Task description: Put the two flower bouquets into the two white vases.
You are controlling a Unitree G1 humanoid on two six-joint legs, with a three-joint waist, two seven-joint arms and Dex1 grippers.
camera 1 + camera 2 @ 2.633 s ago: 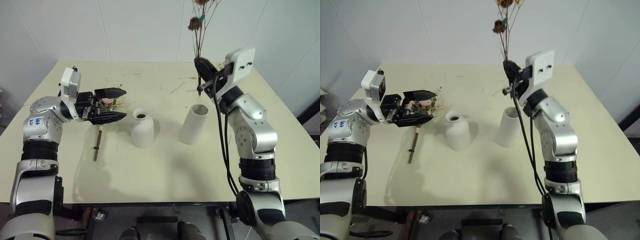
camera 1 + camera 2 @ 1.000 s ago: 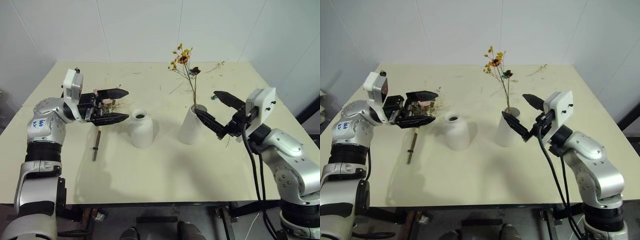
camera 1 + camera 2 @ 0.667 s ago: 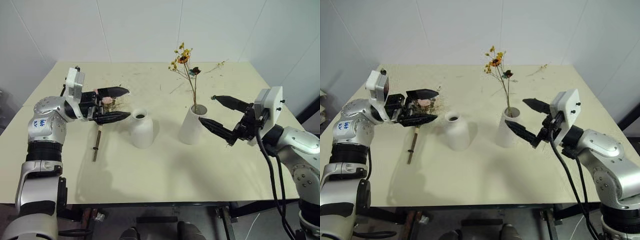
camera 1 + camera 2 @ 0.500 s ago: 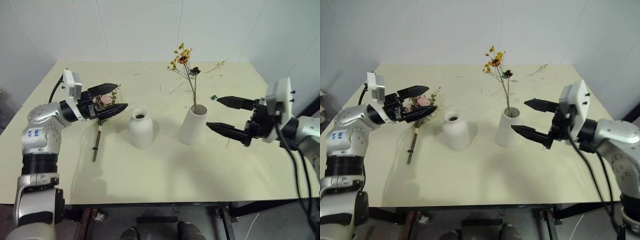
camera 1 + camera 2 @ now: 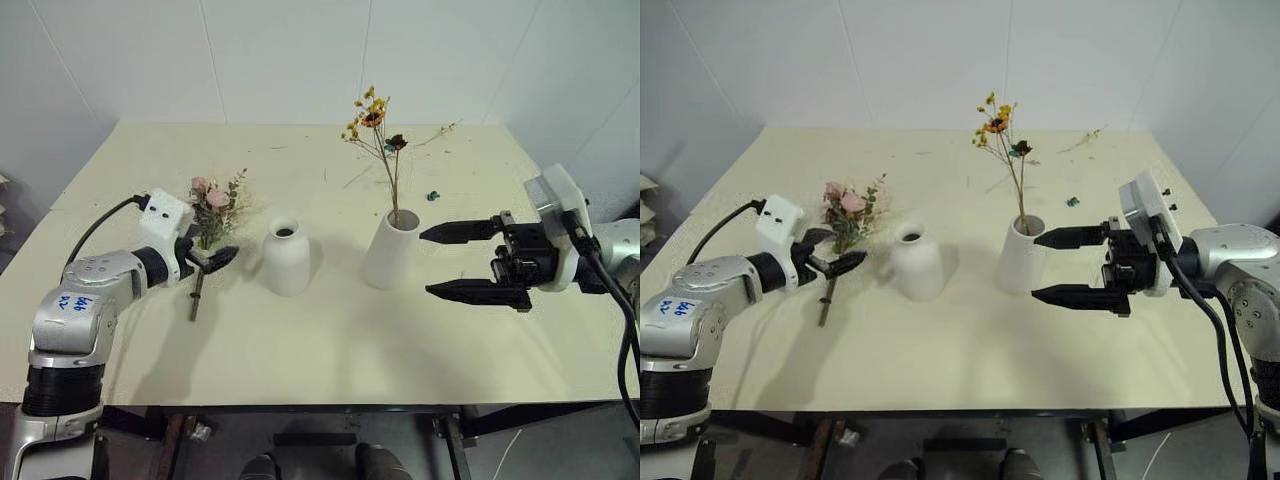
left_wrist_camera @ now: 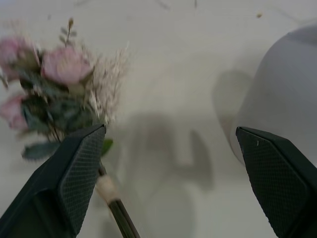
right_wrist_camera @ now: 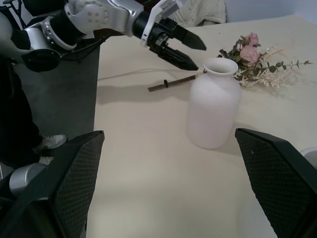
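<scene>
The robot's left gripper needs to grab the pink rose bouquet next by its brown stem (image 5: 196, 292), just below the blooms, which have delicate petals that spread open.
The pink rose bouquet (image 5: 213, 205) lies on the table (image 5: 330, 350) at the left, its brown stem (image 5: 196, 292) pointing toward me. My left gripper (image 5: 207, 250) hangs open low over that stem, just below the blooms, with nothing between its fingers. The bottle-shaped white vase (image 5: 286, 257) stands empty to its right. The taller cylinder vase (image 5: 391, 250) holds the yellow-orange sprig (image 5: 378, 125) upright. My right gripper (image 5: 427, 264) is open and empty, level, pointing at the cylinder vase from its right. In the left wrist view the roses (image 6: 54, 84) sit beyond one finger.
Loose twig scraps (image 5: 440, 130) lie at the table's back right, and a small dark bit (image 5: 432, 196) lies behind the right gripper. A white wall closes the far side. Bare tabletop lies in front of both vases.
The right gripper let go of the sprig in the cylinder vase, drew back to the right and turned level. The left gripper sank and tipped down toward the rose bouquet's stem.
</scene>
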